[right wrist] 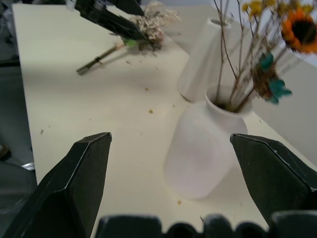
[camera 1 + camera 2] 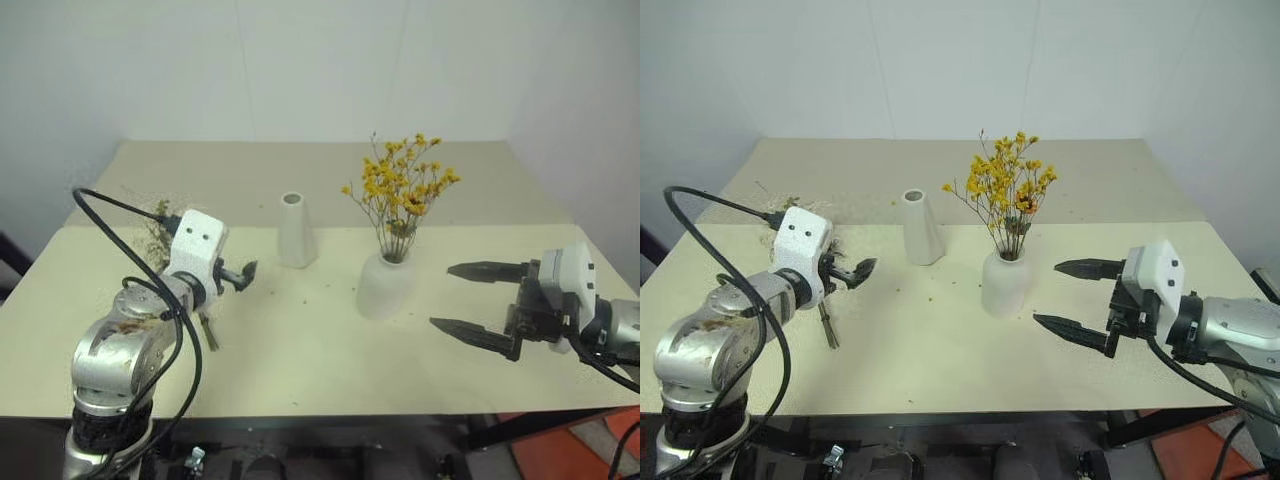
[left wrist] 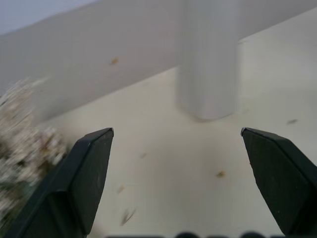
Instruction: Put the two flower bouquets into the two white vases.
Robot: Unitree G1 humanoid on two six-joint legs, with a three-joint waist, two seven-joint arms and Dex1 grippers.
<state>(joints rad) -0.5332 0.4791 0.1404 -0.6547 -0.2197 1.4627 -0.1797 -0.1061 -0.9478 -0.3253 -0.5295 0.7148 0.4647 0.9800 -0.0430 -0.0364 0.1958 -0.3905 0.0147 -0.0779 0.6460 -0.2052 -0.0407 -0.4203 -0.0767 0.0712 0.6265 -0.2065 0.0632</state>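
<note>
Dried blossoms and brittle petals fill the mixed bouquet's head, so my left gripper will grip its stems next.
The yellow-orange bouquet (image 2: 400, 185) stands upright in the squat white vase (image 2: 385, 287) at the table's middle. To its left stands the tall cone vase (image 2: 295, 232) with nothing in it. The mixed bouquet (image 2: 778, 212) lies flat on the table at the left, partly hidden behind my left arm, its stems (image 2: 827, 326) pointing toward the front edge. My left gripper (image 3: 177, 134) is open and empty, beside that bunch and pointing at the tall vase (image 3: 208, 74). My right gripper (image 2: 441, 296) is open and empty, just right of the squat vase (image 1: 200, 148) and not touching it.
The cream table (image 2: 300, 370) ends at a white wall behind and at a front edge close to me. Small petal crumbs (image 2: 930, 295) dot the surface around the vases. A black cable (image 2: 110, 205) loops over my left arm.
</note>
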